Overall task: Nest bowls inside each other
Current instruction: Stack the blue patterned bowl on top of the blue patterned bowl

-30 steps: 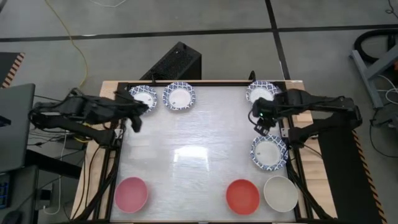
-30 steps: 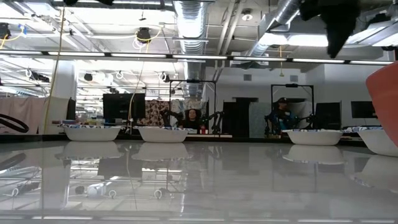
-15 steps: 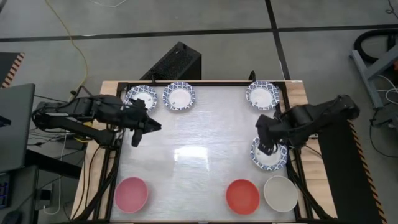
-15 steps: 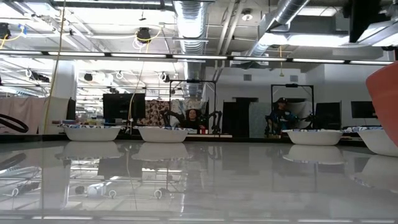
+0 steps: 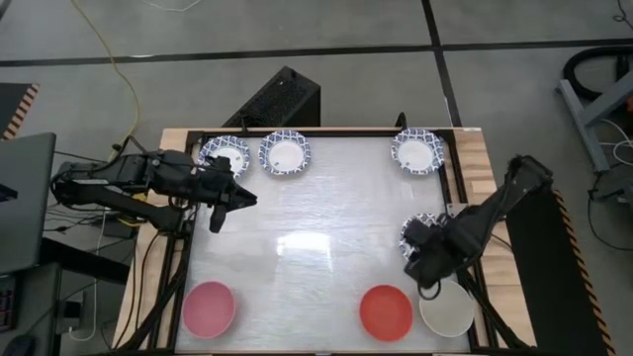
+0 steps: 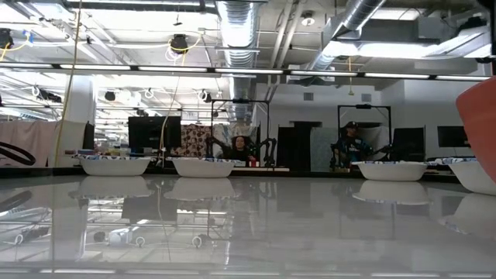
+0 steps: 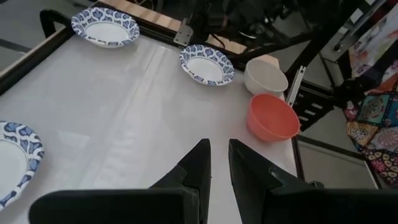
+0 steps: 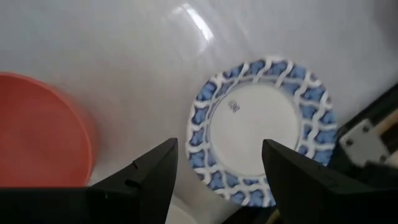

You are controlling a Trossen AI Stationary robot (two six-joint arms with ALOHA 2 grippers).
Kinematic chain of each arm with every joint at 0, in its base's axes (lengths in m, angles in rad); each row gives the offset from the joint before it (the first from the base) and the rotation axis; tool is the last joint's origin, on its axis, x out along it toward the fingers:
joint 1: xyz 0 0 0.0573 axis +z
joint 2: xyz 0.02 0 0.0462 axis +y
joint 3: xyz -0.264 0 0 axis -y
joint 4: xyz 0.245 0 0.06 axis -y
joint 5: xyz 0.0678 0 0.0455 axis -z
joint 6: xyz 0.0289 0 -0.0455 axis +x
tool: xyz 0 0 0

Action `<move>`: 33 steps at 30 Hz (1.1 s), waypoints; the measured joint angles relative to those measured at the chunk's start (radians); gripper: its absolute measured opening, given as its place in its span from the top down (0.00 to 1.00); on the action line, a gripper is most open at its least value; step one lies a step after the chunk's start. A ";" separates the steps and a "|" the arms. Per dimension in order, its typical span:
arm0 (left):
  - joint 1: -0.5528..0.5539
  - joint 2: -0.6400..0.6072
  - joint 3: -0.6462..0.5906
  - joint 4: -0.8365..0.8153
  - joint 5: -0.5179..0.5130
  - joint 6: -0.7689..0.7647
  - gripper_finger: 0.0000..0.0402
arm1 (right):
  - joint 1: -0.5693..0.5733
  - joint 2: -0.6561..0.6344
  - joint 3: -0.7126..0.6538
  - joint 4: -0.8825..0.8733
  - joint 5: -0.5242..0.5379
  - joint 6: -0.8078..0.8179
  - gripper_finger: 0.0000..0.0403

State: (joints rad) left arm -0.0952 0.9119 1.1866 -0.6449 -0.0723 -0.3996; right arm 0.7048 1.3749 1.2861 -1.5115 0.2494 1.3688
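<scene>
The patterned bowl should be picked up next by its scalloped rim (image 8: 201,112) with my right gripper, so that I can nest the bowl.
Four white bowls with blue-patterned rims rest on their bases on the glossy table: two at the far left (image 5: 228,153) (image 5: 285,153), one at the far right (image 5: 417,151), and one at mid right (image 5: 423,225), partly under my right arm. A pink bowl (image 5: 209,308), a red bowl (image 5: 386,311) and a plain white bowl (image 5: 447,308) stand along the near edge. My right gripper (image 8: 214,165) hangs open, pointing down, over the mid-right patterned bowl (image 8: 261,130), beside the red bowl (image 8: 37,130). My left gripper (image 7: 219,162) hovers at the far left with a narrow gap and nothing in it.
A raised black frame (image 5: 457,188) runs along the table's edges, and wooden boards (image 5: 477,163) flank it. The table's middle (image 5: 316,247) holds no objects. In the low view the far bowls (image 6: 203,167) line up and the red bowl (image 6: 477,116) looms at the right.
My right gripper has swung from beside the far-right patterned bowl toward the table's near edge, turning as it went. It now hangs lower, over the mid-right patterned bowl, still wide open. My left gripper shifted slightly toward the table's middle, turned, then kept still. No bowl has moved.
</scene>
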 joint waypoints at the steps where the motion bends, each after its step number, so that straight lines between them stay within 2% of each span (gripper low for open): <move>1: 0.000 0.000 0.000 0.000 0.000 0.000 0.89 | 0.010 0.015 0.000 0.002 -0.011 0.024 0.37; 6: 0.013 0.000 0.000 0.000 0.023 -0.009 0.89 | 0.038 0.054 0.000 0.037 -0.039 0.105 0.37; 10: 0.044 0.000 0.000 0.000 0.085 -0.047 0.89 | 0.039 0.051 -0.026 0.118 -0.040 0.140 0.37; 13: 0.070 0.000 0.000 0.007 0.159 -0.065 0.89 | 0.021 0.051 -0.090 0.180 -0.063 0.141 0.37; 17: 0.119 0.000 0.000 0.002 0.239 -0.067 0.89 | -0.026 0.036 -0.209 0.338 -0.165 0.069 0.37; 20: 0.162 0.000 0.000 -0.006 0.278 -0.056 0.89 | -0.050 0.015 -0.278 0.404 -0.172 0.049 0.37; 27: 0.216 0.000 0.000 -0.047 0.294 -0.033 0.89 | -0.065 0.000 -0.321 0.404 -0.166 0.035 0.37; 33: 0.241 0.000 0.000 -0.064 0.295 -0.014 0.89 | -0.064 0.064 -0.363 0.402 -0.167 -0.037 0.37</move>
State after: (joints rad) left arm 0.1463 0.9119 1.1866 -0.7090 0.2228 -0.4139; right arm 0.6407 1.4393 0.9236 -1.1091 0.0828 1.3319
